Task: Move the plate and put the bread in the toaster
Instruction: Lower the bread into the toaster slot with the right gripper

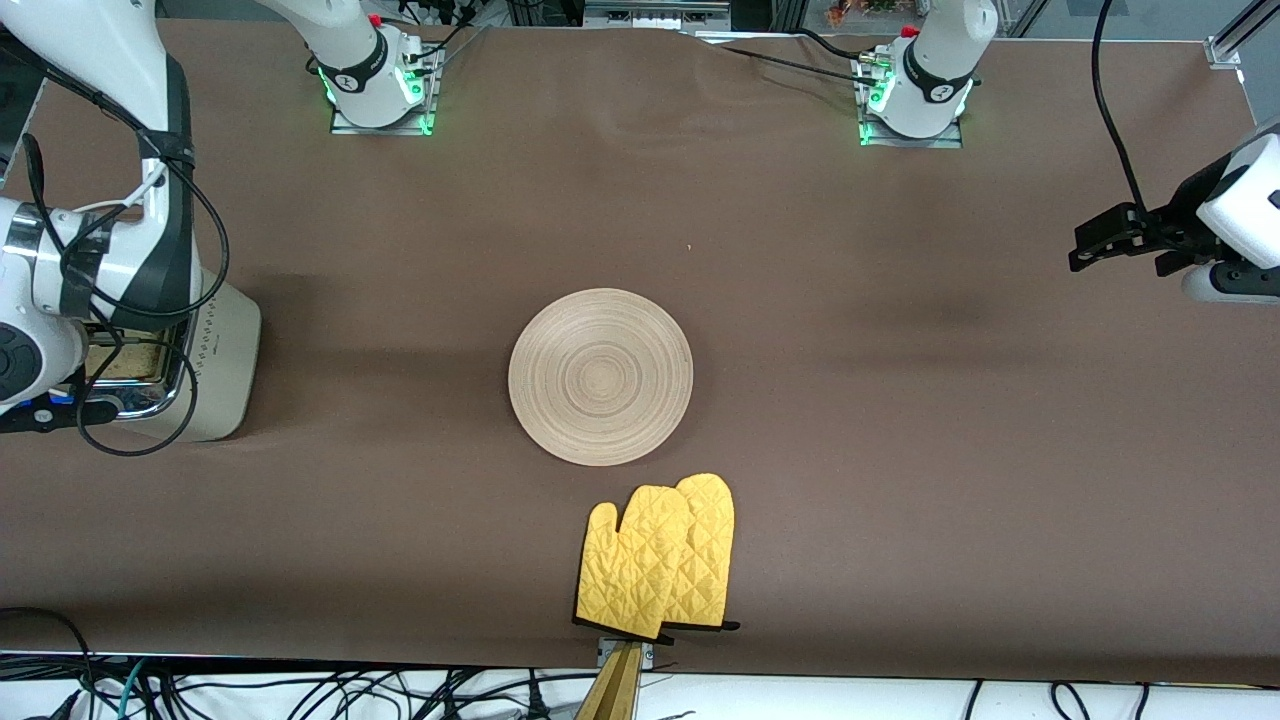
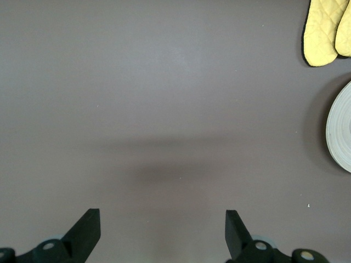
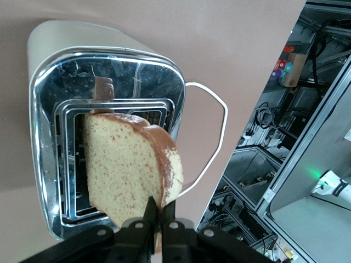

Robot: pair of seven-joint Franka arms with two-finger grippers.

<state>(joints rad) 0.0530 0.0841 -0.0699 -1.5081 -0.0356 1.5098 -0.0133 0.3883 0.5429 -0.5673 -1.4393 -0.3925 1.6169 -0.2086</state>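
Note:
The bread slice's lower edge is inside the toaster slot and the slice would stay there, so it is now time for my right gripper to open.
The pale wooden plate (image 1: 600, 377) lies flat at the middle of the table; its edge also shows in the left wrist view (image 2: 341, 134). The cream toaster (image 1: 225, 350) stands at the right arm's end of the table. My right gripper (image 3: 160, 211) is shut on the edge of the bread slice (image 3: 129, 164). It holds the slice upright and tilted over the slots in the toaster's chrome top (image 3: 109, 71). My left gripper (image 2: 163, 219) is open and empty, over bare table at the left arm's end (image 1: 1100, 245).
A pair of yellow oven mitts (image 1: 660, 555) lies nearer to the front camera than the plate, by the table's front edge; it also shows in the left wrist view (image 2: 323, 33). The toaster's white power cord loops out over the table.

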